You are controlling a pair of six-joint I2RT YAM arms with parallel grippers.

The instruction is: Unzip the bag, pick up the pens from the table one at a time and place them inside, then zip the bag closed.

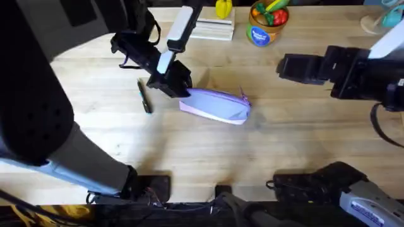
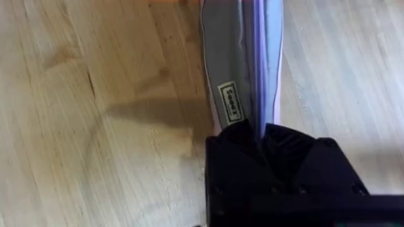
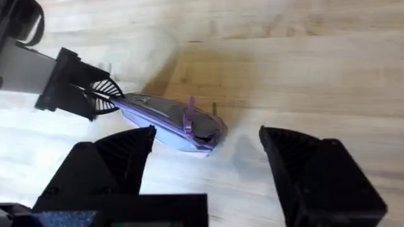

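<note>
I will grab the zipper by its pull tab with my right gripper next. Only the tab stands up, while the zipper lies flat along the bag.
The lavender bag lies in the middle of the table, its zipper pull standing up at the right end. My left gripper is shut on the bag's left end, and the purple fabric runs in between its fingers. One dark pen with a teal accent lies just left of that gripper. My right gripper hovers open to the right of the bag, apart from it. In the right wrist view its fingers stand wide, with the bag beyond them.
At the far edge stand a blue tub of toy food, a white flat box and a yellow item. A pale blue object sits at the far right corner. Bare wood stretches in front of the bag.
</note>
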